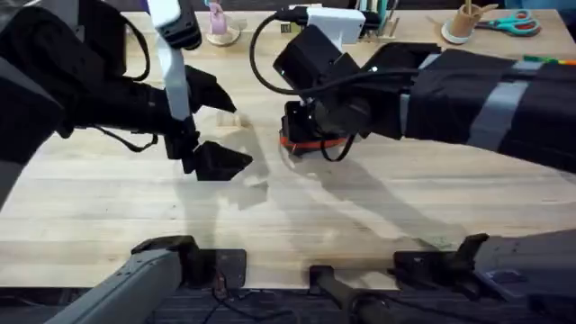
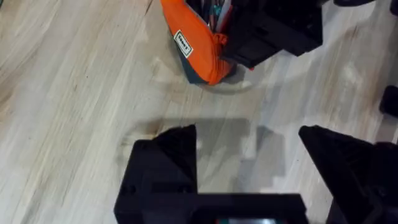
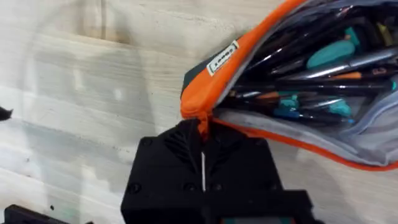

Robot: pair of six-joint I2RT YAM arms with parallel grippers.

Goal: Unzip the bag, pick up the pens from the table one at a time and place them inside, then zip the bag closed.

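Observation:
I will next grab the bag by its free closed end (image 1: 286,141) (image 2: 210,70) with my left gripper, because my right gripper and the open zipper full of pens take up the rest.
The orange bag (image 3: 217,74) lies on the table (image 1: 297,216) with its zipper open. Several pens (image 3: 298,87), dark and teal, lie packed inside against the grey lining. My right gripper (image 3: 202,127) is shut on the zipper at the bag's orange end. Seen from overhead, that right gripper (image 1: 306,135) covers most of the bag (image 1: 301,142) at mid-table. My left gripper (image 1: 216,160) hovers high over bare wood to the bag's left. Its fingers (image 2: 180,143) are spread wide with nothing between them. In the left wrist view the bag (image 2: 199,50) lies a short way ahead of the left gripper (image 2: 249,134).
Along the far edge stand a pink object on a dish (image 1: 219,22), a wooden cup (image 1: 465,22) and teal scissors (image 1: 513,22). Bare wood stretches across the table's front half.

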